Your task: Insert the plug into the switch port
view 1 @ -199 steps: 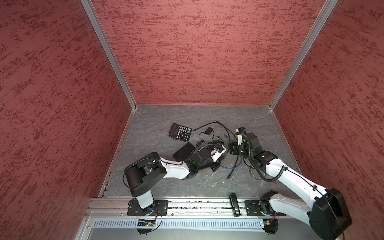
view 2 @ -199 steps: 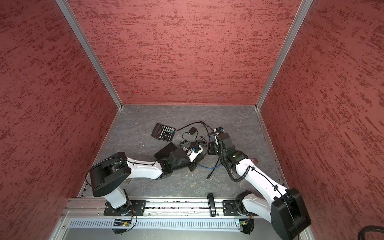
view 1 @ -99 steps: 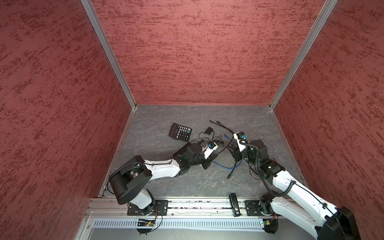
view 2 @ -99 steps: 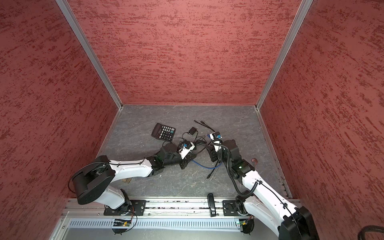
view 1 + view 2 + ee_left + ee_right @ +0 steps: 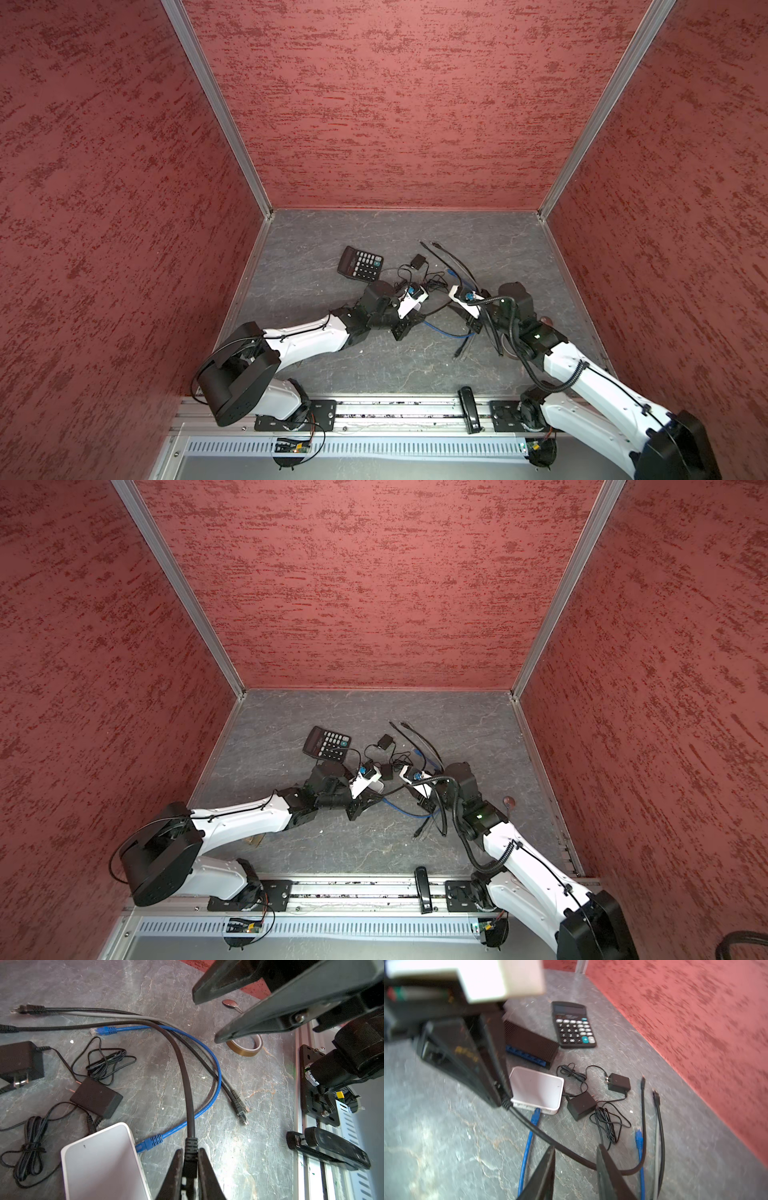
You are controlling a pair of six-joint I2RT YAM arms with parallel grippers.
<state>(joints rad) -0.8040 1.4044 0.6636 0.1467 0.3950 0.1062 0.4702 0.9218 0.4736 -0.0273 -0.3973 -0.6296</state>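
Observation:
The robot's right gripper will next grab the black cable [image 5: 542, 1134] just behind the plug's ribbed boot, so the plug's tip stays free to go into the white box's port.
In the left wrist view my left gripper [image 5: 190, 1149] is shut on the ribbed boot of a black cable's plug [image 5: 191, 1142], just beside a corner of the white switch [image 5: 99, 1163]. A blue cable [image 5: 216, 1072] is plugged into that switch's side. The right wrist view shows the left gripper [image 5: 501, 1103] holding the plug at the port side of the white switch [image 5: 536, 1084], with a black switch [image 5: 529, 1047] with blue ports behind it. My right gripper [image 5: 576, 1146] is open above the black cable [image 5: 542, 1134], not touching it. Both grippers [image 5: 401, 330] [image 5: 473, 324] show in a top view.
A calculator [image 5: 360, 264] lies toward the back. Two black power adapters [image 5: 618, 1082] [image 5: 581, 1105] with tangled thin cords lie beside the white switch. Loose blue, grey and black cable ends [image 5: 641, 1136] lie to the right. A tape roll [image 5: 245, 1047] and a spoon [image 5: 230, 1003] are near the right arm.
My right gripper has opened, let go of the black cable and moved toward the front. My left gripper, still shut on the plug, has moved to the left.

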